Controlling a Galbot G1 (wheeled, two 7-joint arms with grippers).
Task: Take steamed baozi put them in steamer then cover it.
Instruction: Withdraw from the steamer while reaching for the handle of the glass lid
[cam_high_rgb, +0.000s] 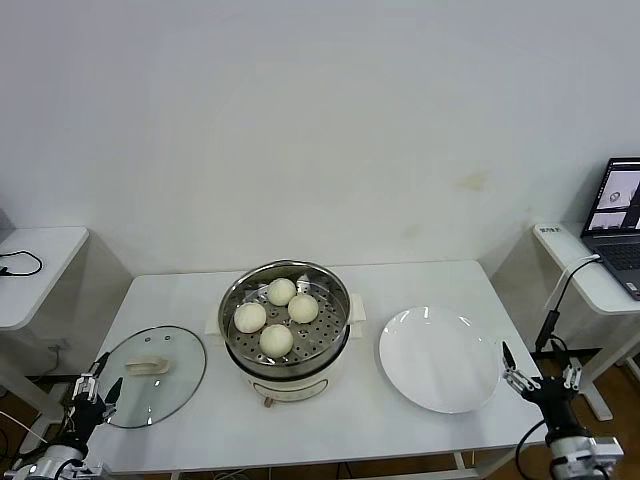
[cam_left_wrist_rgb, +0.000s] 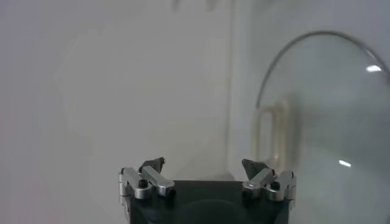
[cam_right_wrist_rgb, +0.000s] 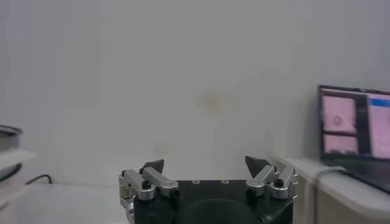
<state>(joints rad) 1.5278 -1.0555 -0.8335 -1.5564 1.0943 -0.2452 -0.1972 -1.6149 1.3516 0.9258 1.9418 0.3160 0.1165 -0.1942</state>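
My left gripper is about to grab the glass lid by its cream handle (cam_high_rgb: 148, 366) (cam_left_wrist_rgb: 273, 135), so that the lid can go on the steel steamer and cover it.
Four cream-white baozi (cam_high_rgb: 276, 312) lie on the perforated floor of the steel steamer (cam_high_rgb: 332, 318), which stands uncovered on its white base at the table's middle. The glass lid (cam_high_rgb: 152, 375) with a cream handle lies flat on the table to the steamer's left; it also shows in the left wrist view (cam_left_wrist_rgb: 323, 115). My left gripper (cam_high_rgb: 96, 388) is open and empty at the table's front left corner, beside the lid. My right gripper (cam_high_rgb: 538, 377) is open and empty off the table's front right corner, beside the plate.
A white plate (cam_high_rgb: 440, 358) with nothing on it lies right of the steamer. A side table with a laptop (cam_high_rgb: 615, 212) stands at the right, another small table (cam_high_rgb: 35, 255) at the left. A white wall is behind.
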